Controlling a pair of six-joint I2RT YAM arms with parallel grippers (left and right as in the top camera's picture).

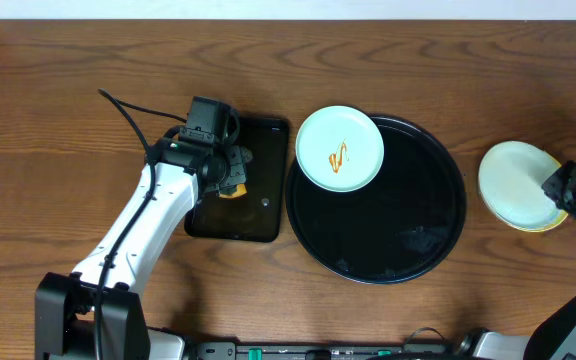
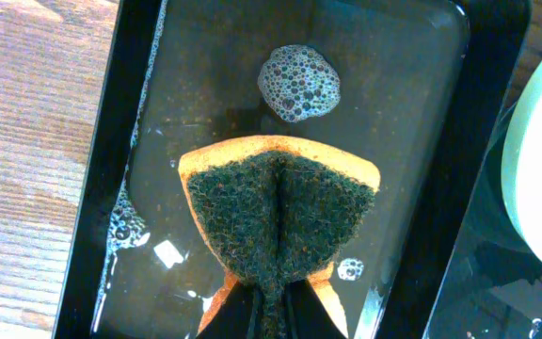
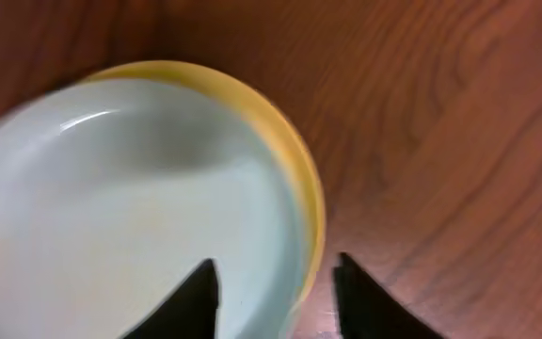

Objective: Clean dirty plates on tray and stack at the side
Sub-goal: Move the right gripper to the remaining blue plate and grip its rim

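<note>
The sauce-marked plate should be grabbed by my right gripper by its rim on the side facing the stack [image 1: 380, 157], leaving its sauce-marked side open to clean and stack.
A pale mint-blue plate [image 1: 339, 148] with an orange-brown sauce squiggle sits on the upper left part of the round black tray [image 1: 408, 235]; its edge shows in the left wrist view [image 2: 539, 169]. At the right, a plain mint-blue plate [image 1: 513, 180] [image 3: 130, 207] lies stacked on a pale yellow plate [image 1: 543, 224] [image 3: 294, 160] on the table. My right gripper [image 1: 556, 187] [image 3: 278, 262] is open, its fingers on either side of the stack's rim. My left gripper [image 1: 230, 178] [image 2: 276, 311] is shut on a yellow-and-dark-green sponge [image 2: 280, 212], pinched and folded.
The sponge hangs just over a small rectangular black tray [image 1: 258, 225] [image 2: 111, 141] holding shallow soapy water with a foam blob [image 2: 297, 83]. This tray stands right beside the round tray's left side. Wooden table all around.
</note>
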